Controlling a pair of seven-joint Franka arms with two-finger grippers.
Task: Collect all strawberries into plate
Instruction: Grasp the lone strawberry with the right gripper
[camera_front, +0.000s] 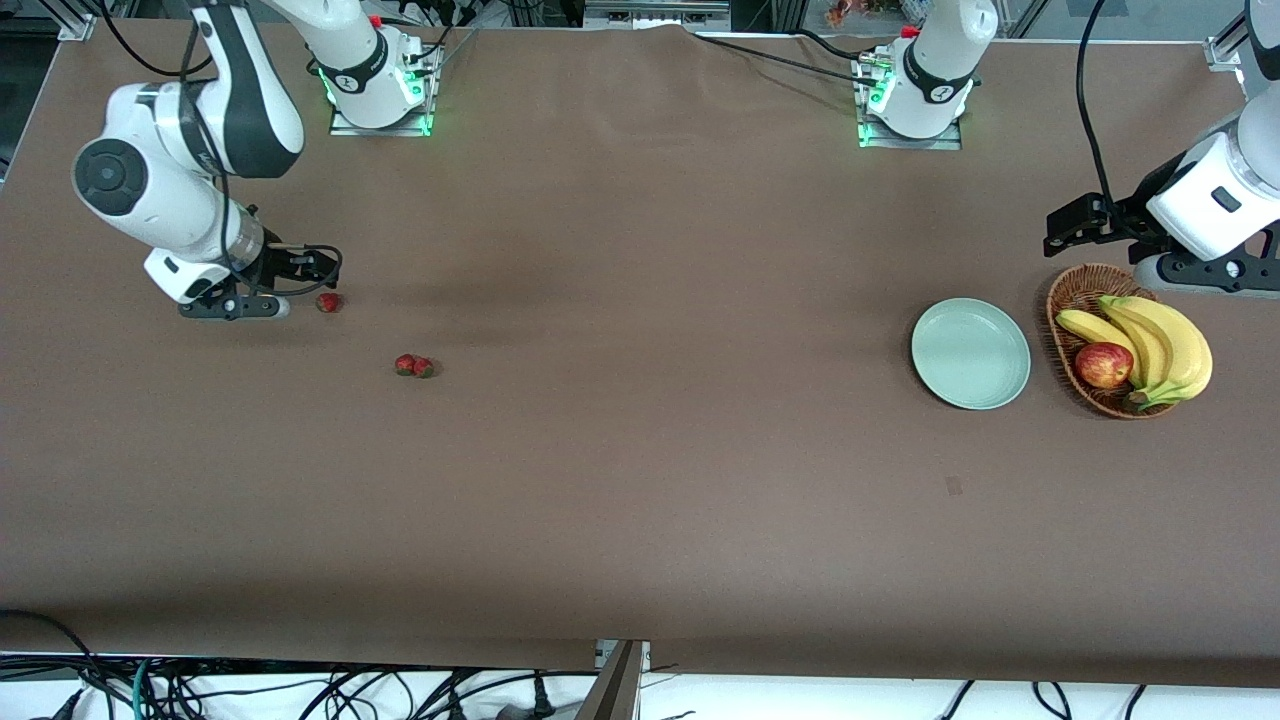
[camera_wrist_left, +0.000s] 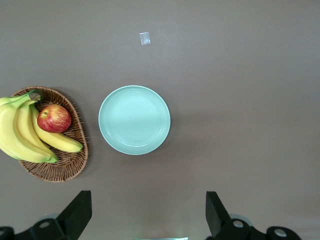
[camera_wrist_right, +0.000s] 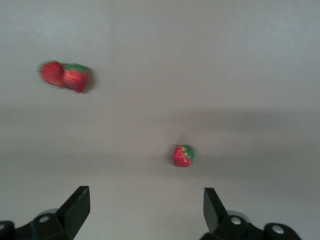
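Observation:
The single strawberry has to go into the mint-green plate (camera_front: 970, 352), so my right gripper needs to pick it up by its rounded red body (camera_front: 329, 302) next.
One strawberry (camera_front: 327, 302) lies on the brown table near the right arm's end, and it shows in the right wrist view (camera_wrist_right: 183, 156). Two more strawberries (camera_front: 414, 366) lie touching each other, nearer to the front camera; they show in the right wrist view (camera_wrist_right: 65, 76). My right gripper (camera_front: 318, 266) is open and empty, low over the table next to the single strawberry. The mint-green plate (camera_front: 970, 352) sits empty toward the left arm's end and shows in the left wrist view (camera_wrist_left: 134, 120). My left gripper (camera_front: 1065, 228) is open and empty, up over the table beside the basket.
A brown wicker basket (camera_front: 1072, 295) beside the plate holds a bunch of bananas (camera_front: 1160, 345) and a red-yellow apple (camera_front: 1103, 364). The basket also shows in the left wrist view (camera_wrist_left: 65, 167). A small pale scrap (camera_wrist_left: 145, 38) lies on the table near the plate.

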